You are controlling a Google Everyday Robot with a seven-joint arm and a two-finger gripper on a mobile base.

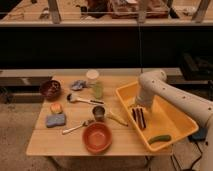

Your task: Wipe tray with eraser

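Note:
The eraser needs to wipe the tray [167,114], so my gripper should grab it by its narrow end [137,110] next. That leaves its striped length free.
The tray [167,114], a big yellow bin, sits on the right end of the wooden table. The eraser [139,118], a dark striped block, lies flat on the tray's floor near its left wall. My white arm reaches in from the right and bends down into the tray. The gripper [136,106] hangs at the eraser's far end, just above or touching it; I cannot tell which. Its jaws stand open, and the eraser rests on the tray floor rather than being lifted.
A green pickle-shaped thing [160,139] lies in the tray's near corner. Left of the tray are an orange bowl [97,137], a metal cup [99,112], a spoon [75,127], a brush [82,99], a blue-grey sponge [55,120], a brown bowl [50,89] and a jar [94,82].

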